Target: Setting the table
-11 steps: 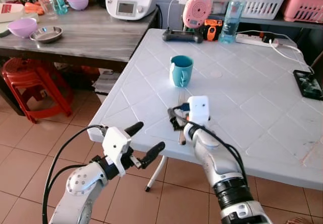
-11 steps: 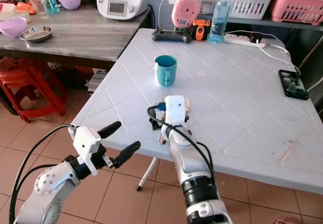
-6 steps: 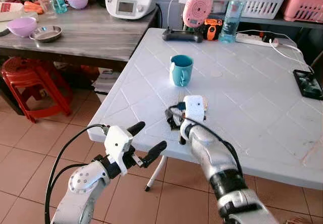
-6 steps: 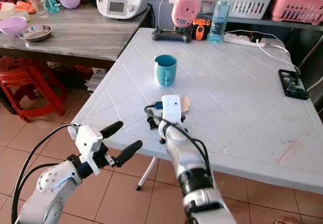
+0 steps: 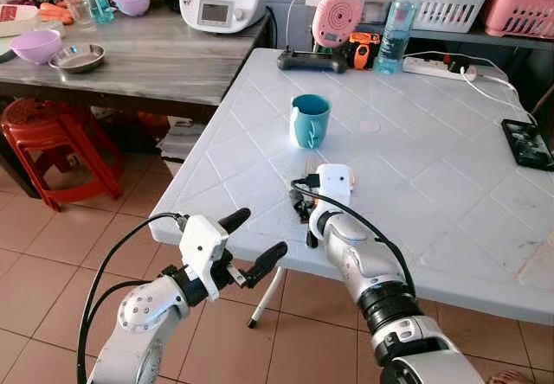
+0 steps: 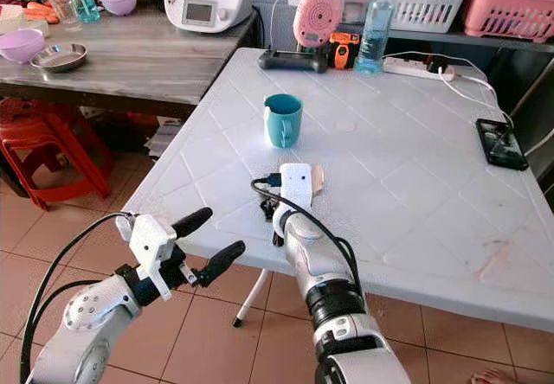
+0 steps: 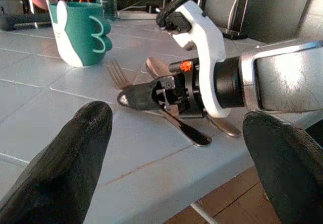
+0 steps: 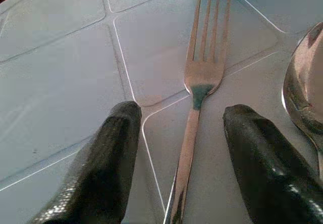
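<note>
My right gripper picks up the fork by its slim handle just below the fork's neck (image 8: pixel 190 138) next, since the fork's pointed teeth lie toward the mug.
A fork (image 8: pixel 199 82) and a spoon (image 8: pixel 305 93) lie side by side on the white plastic table (image 5: pixel 433 185), just in front of a teal mug (image 5: pixel 311 120). My right gripper (image 8: pixel 181 110) is low over the table and open, one finger on each side of the fork's handle, not touching it. The left wrist view shows the right gripper's black fingers (image 7: pixel 146 95) by the cutlery. From the head, the white wrist housing hides the fingertips, and the fork handle (image 5: pixel 309 237) sticks out beneath it. My left gripper (image 5: pixel 251 237) hangs open in front of the table's near edge, holding nothing.
A phone (image 5: pixel 526 144) lies at the table's right edge. At the far end stand a water bottle (image 5: pixel 398 28), a pink device (image 5: pixel 338 16) and a black controller (image 5: pixel 312 60). To the left are a grey side table (image 5: pixel 156 64) with bowls and a red stool (image 5: pixel 52 142).
My right wrist has shifted slightly left and settled lower over the fork, and its forearm has changed angle. The fork, spoon, mug and left arm have hardly moved.
</note>
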Tool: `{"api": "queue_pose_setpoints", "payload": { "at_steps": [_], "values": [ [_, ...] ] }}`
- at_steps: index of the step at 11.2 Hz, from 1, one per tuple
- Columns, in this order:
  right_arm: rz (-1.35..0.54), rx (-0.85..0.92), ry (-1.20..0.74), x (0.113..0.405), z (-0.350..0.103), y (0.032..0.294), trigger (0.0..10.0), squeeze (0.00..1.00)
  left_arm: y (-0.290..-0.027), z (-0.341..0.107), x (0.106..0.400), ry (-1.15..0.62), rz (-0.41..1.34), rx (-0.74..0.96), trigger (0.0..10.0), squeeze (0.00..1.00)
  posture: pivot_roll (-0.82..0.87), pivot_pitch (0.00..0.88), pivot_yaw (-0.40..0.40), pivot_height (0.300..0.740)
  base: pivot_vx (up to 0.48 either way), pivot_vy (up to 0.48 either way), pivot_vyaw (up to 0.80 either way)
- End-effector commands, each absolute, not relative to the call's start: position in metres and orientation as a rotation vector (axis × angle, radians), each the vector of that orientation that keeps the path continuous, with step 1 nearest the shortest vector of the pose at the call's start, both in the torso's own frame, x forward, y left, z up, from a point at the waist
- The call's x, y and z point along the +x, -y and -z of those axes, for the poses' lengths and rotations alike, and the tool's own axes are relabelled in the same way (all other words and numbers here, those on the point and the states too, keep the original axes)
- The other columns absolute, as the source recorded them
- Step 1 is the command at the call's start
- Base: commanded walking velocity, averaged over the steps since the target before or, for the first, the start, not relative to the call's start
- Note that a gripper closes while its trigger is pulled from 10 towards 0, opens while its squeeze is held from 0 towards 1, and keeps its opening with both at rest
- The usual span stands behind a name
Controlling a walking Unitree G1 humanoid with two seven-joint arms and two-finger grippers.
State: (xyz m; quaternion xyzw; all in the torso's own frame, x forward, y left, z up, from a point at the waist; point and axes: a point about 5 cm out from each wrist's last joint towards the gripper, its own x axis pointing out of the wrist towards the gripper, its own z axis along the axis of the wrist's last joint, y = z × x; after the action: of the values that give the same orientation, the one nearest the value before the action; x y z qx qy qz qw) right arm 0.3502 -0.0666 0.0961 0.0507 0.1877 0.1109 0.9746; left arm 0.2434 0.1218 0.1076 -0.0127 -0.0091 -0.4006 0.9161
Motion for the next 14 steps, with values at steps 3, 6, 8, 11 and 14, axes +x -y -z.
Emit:
{"api": "queue_pose_setpoints", "payload": {
  "at_steps": [3, 6, 8, 11, 14],
  "values": [
    [-0.251, 0.019, -0.479, 0.345, -0.077, 0.072, 0.0, 0.0, -0.121, -0.102, 0.242, -0.004, 0.853, -0.035, 10.0, 0.0, 0.03, 0.046, 0.0, 0.74, 0.0, 0.0, 0.0],
    [-0.225, 0.01, -0.536, 0.339, -0.063, 0.086, 0.0, 0.0, -0.12, -0.104, 0.245, -0.007, 0.866, -0.04, 10.0, 0.0, 0.02, 0.05, 0.005, 0.74, 0.0, 0.0, 0.0],
    [-0.226, 0.011, -0.545, 0.337, -0.061, 0.086, 0.0, 0.0, -0.12, -0.104, 0.243, -0.01, 0.874, -0.042, 10.0, 0.0, 0.02, 0.051, 0.009, 0.74, 0.0, 0.0, 0.0],
    [-0.229, 0.011, -0.552, 0.336, -0.059, 0.086, 0.0, 0.0, -0.119, -0.104, 0.242, -0.015, 0.903, -0.037, 10.0, 0.0, 0.02, 0.048, 0.009, 0.74, 0.0, 0.0, 0.0],
    [-0.171, 0.094, -0.49, 0.338, -0.067, 0.093, 0.0, 0.0, -0.124, -0.107, 0.255, 0.0, 0.823, 0.014, 10.0, 0.0, 0.02, 0.048, 0.009, 0.74, 0.0, 0.0, 0.0]
  ]
}}
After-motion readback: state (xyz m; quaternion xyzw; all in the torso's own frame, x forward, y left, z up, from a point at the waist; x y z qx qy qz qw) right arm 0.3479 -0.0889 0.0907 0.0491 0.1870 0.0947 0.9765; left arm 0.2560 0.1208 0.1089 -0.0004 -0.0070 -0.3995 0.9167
